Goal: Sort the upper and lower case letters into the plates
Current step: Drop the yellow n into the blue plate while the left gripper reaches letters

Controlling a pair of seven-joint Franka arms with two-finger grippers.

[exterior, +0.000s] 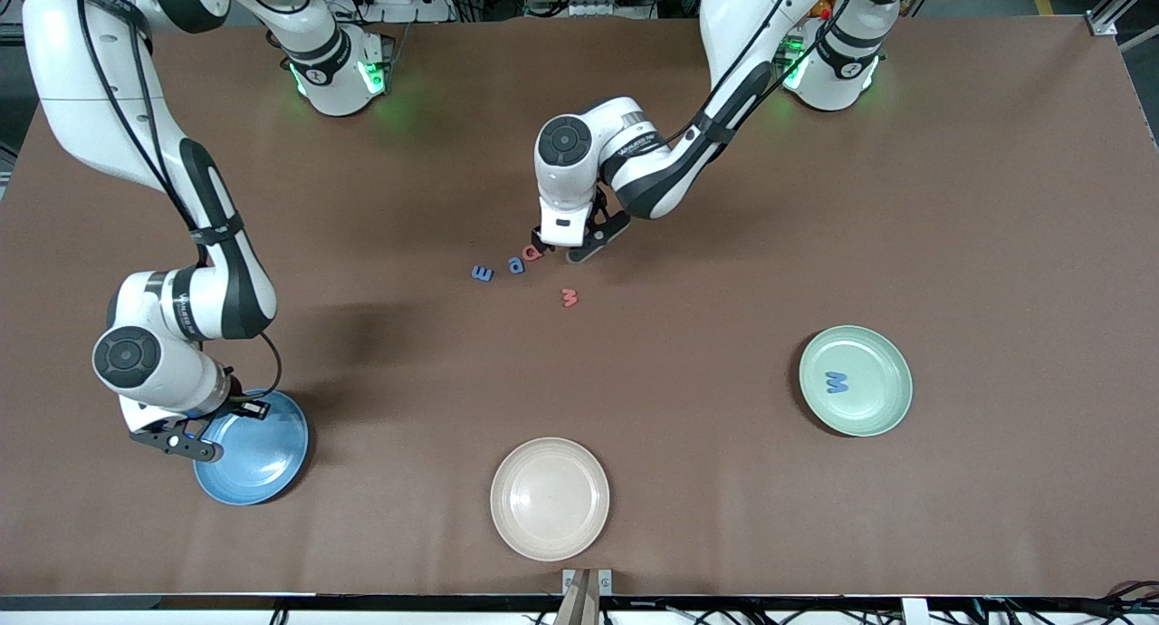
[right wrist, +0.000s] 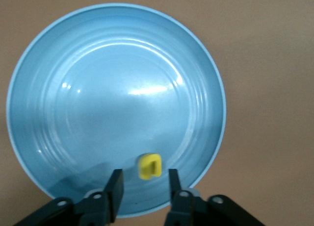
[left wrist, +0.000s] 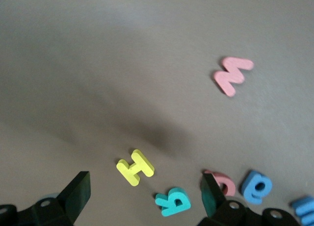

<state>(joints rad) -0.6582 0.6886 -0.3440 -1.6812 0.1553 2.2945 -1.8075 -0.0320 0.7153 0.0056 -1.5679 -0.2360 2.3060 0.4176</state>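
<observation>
I am not ready to close yet: my left gripper's fingers are still above the yellow H (left wrist: 135, 167) and the teal letter (left wrist: 173, 201). I will first lower about 4 cm and move about 3 cm toward the H.
My left gripper (exterior: 559, 249) is open and low over a cluster of letters in the middle of the table. In the left wrist view, a yellow H (left wrist: 135, 167) and a teal letter (left wrist: 173, 201) lie between its fingers (left wrist: 76, 194). A red letter (left wrist: 224, 183), a blue letter (left wrist: 256, 187) and a red M (left wrist: 232, 75) lie beside them. My right gripper (right wrist: 144, 189) is open, just above the blue plate (right wrist: 98, 88). A small yellow letter (right wrist: 149, 166) lies in that plate by the fingertips. The mint green plate (exterior: 874, 412) holds a blue M (exterior: 837, 382).
A beige plate (exterior: 550, 498) stands near the table's front edge, nearer the front camera than the letter cluster. A blue E (exterior: 482, 273), a blue letter (exterior: 516, 264), a red letter (exterior: 534, 253) and the red M (exterior: 569, 296) show beside the left gripper.
</observation>
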